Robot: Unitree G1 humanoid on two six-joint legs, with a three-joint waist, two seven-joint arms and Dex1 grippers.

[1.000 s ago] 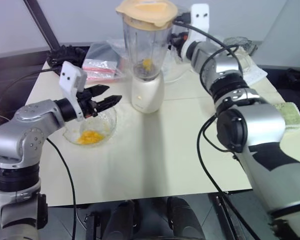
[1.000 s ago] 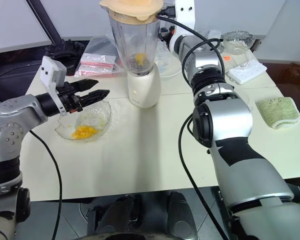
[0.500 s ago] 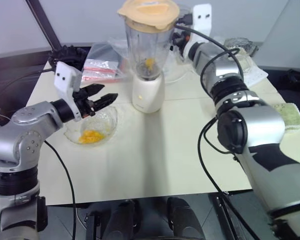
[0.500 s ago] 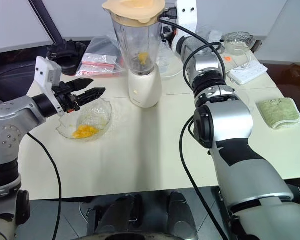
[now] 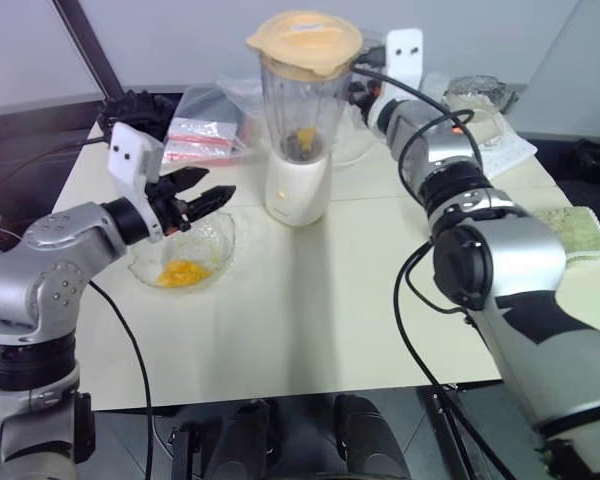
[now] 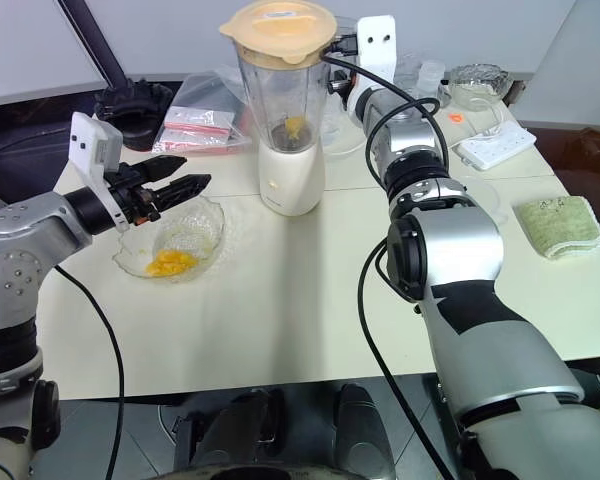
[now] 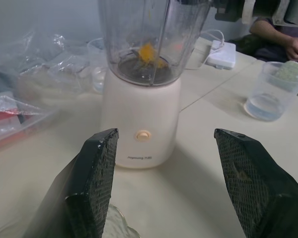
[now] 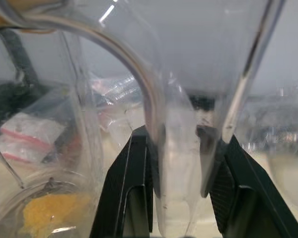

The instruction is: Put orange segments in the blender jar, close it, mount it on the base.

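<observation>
The blender jar (image 5: 302, 110) sits upright on the cream base between my right gripper and the bowl (image 5: 218, 238) and would stand if released, so my right gripper opens next.
The blender jar (image 5: 302, 110) stands on the cream base (image 5: 296, 190), with the pale-orange lid (image 5: 304, 42) on top. A few orange segments (image 7: 148, 51) lie at its bottom by the blades. My right gripper (image 8: 181, 134) is shut on the blender jar's clear handle (image 8: 181, 163), reaching in from the jar's right side (image 5: 370, 88). More orange segments (image 5: 183, 272) lie in a scalloped glass bowl (image 5: 218, 238) left of the base. My left gripper (image 5: 215, 188) hovers open over that bowl, pointing at the base, with nothing between its fingers (image 7: 97, 178).
Plastic bags (image 5: 205, 135) and a black bundle (image 5: 135, 105) lie at the back left. A cup of water (image 7: 270, 91), a white power strip (image 6: 495, 145) and a green cloth (image 6: 557, 222) are on the right. A person's hand (image 7: 293, 47) rests beyond the table.
The right gripper has carried the jar's top to the right and a little lower, so the jar stands straighter on the base. The left gripper has stayed over the bowl.
</observation>
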